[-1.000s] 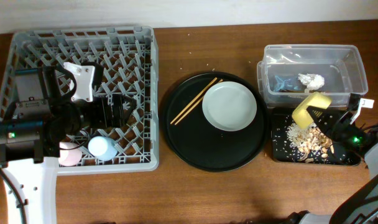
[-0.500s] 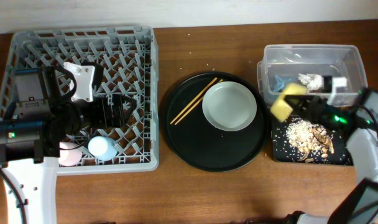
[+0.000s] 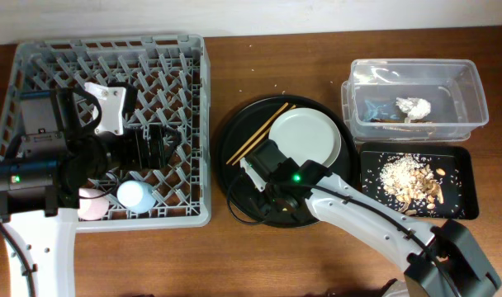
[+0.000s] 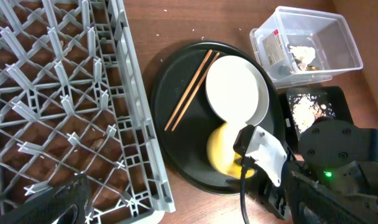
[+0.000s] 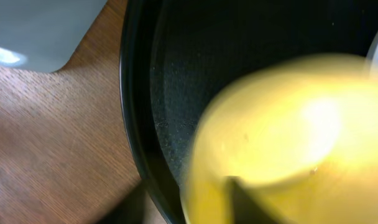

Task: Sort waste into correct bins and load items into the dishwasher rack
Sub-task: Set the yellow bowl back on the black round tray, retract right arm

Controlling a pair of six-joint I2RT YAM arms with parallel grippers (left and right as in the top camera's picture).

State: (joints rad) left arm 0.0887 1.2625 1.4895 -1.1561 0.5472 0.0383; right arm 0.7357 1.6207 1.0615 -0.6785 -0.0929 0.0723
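Note:
The left gripper grabs the yellow bowl [image 4: 224, 151] by its rim on the rack-facing side next. Then the bowl goes between the rack's wires.
My right gripper [image 3: 269, 167] is opening to let go of the yellow bowl [image 4: 224, 151] over the front left part of the round black tray. The bowl fills the right wrist view [image 5: 288, 124]; the arm hides it from overhead. The pale plate [image 3: 307, 139] and two chopsticks [image 3: 255, 136] lie on that tray. The grey rack [image 3: 193, 99] holds a blue cup [image 3: 135, 195] and a pink cup [image 3: 89, 204]. My left gripper [image 3: 162, 144] is open and empty over the rack. The clear tub [image 3: 474, 91] holds the white napkin [image 3: 414, 106] and a scrap. Beige crumbs [image 3: 408, 181] lie in the shallow black tray [image 3: 461, 161].
The round black tray [image 3: 234, 177] sits between the rack and the two bins. My right arm stretches from the front right corner across the table to it, and its cable loops over the tray's left rim. Small crumbs dot the wood behind the tray.
My right arm has swung left with the yellow bowl, from over the shallow black tray to the round tray. The beige crumbs now lie in full view. The left arm has not moved.

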